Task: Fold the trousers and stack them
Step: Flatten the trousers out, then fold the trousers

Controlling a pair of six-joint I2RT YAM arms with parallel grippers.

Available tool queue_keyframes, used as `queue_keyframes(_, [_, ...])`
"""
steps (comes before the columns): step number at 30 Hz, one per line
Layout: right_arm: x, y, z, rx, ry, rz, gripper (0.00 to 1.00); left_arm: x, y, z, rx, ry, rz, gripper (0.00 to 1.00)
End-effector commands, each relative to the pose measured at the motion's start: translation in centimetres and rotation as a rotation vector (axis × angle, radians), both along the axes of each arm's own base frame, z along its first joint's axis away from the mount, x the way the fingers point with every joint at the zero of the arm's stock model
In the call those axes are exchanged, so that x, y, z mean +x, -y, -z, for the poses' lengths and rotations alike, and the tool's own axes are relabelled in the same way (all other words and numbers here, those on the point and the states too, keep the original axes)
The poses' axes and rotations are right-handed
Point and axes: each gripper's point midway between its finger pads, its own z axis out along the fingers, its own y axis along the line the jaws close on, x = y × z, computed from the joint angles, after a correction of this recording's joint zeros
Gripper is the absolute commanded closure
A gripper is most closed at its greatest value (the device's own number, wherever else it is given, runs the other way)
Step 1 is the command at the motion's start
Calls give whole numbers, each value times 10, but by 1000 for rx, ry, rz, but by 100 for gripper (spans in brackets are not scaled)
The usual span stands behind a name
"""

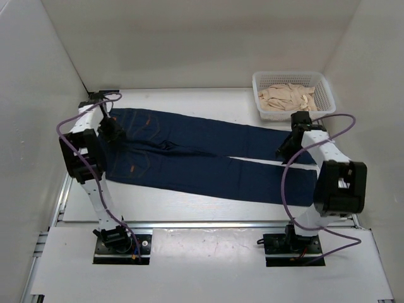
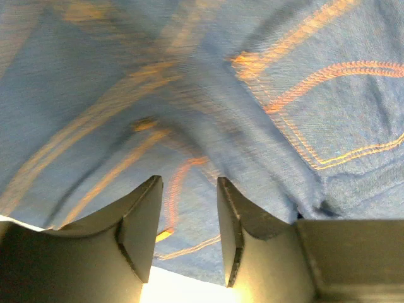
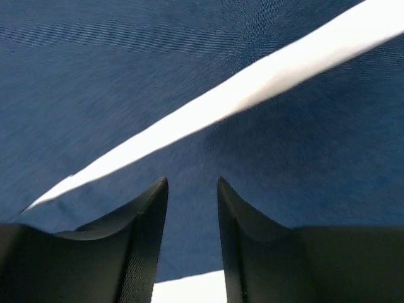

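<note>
My left gripper will next take hold of the trousers [image 1: 189,154] by their near outer edge at the waist end [image 1: 124,180], to fold one leg over the other.
The trousers [image 1: 189,154] are dark blue jeans lying flat on the white table [image 1: 189,205], waist at the left and both legs running to the right. My left gripper [image 1: 112,134] hangs low over the waistband. In the left wrist view its jaws [image 2: 188,183] stand apart over denim [image 2: 303,76] with orange stitching, nothing between them. My right gripper [image 1: 285,149] sits over the leg ends. In the right wrist view its fingers [image 3: 192,183] are parted just above plain blue cloth [image 3: 126,76], and a white strip of table [image 3: 252,88] shows between the two legs.
A white mesh basket [image 1: 257,95] holding beige cloth [image 1: 289,98] stands at the back right, just beyond the right arm. White walls close in the table on three sides. A metal rail [image 1: 202,223] runs along the near edge.
</note>
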Motion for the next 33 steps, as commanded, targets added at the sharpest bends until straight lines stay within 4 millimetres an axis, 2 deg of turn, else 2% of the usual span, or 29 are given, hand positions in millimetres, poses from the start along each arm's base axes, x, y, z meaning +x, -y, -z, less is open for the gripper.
queue_keyframes(1, [-5,10,-43,-68,108,-39,57,-36,-63,-48,117,42,-199,48])
queue_keyframes(3, [-17,10,-50,-75,112,-59,48,-63,-81,-39,112,-6,-288,48])
queue_keyframes(4, [-25,10,-47,-74,98,-59,48,-87,-94,-28,100,-43,-353,48])
queue_keyframes(6, [-34,8,-50,-64,103,-73,47,-105,-104,-15,99,-76,-410,48])
queue_keyframes(7, [-40,6,-45,-51,90,-77,47,-123,-108,-8,88,-110,-443,48])
queue_keyframes(10, [-54,1,-41,-27,65,-95,47,-137,-118,4,78,-115,-503,48])
queue_keyframes(13, [-62,-4,-42,3,55,-104,47,-137,-117,17,46,-140,-508,48])
queue_keyframes(16, [-70,0,-46,3,55,-89,45,-130,-118,23,25,-132,-514,48])
queue_keyframes(17, [-76,-3,-47,28,51,-88,36,-126,-117,25,25,-133,-505,47])
queue_keyframes(18, [-83,1,-45,41,38,-63,33,-123,-115,27,24,-137,-496,47])
queue_keyframes(22, [-104,10,-42,76,33,4,30,-120,-113,30,23,-143,-486,47])
queue_keyframes(24, [-117,14,-42,70,33,10,30,-112,-112,16,14,-84,-472,48])
queue_keyframes(26, [-122,18,-45,63,53,19,29,-116,-110,5,25,-56,-462,48])
queue_keyframes(27, [-122,18,-48,63,53,19,27,-117,-106,-9,38,-20,-454,48])
queue_keyframes(29, [-120,18,-53,60,73,18,27,-115,-106,-22,61,17,-448,48])
queue_keyframes(31, [-119,16,-53,71,74,24,26,-108,-105,-30,76,41,-447,47])
queue_keyframes(33, [-120,16,-50,75,55,25,26,-106,-105,-26,89,12,-435,47])
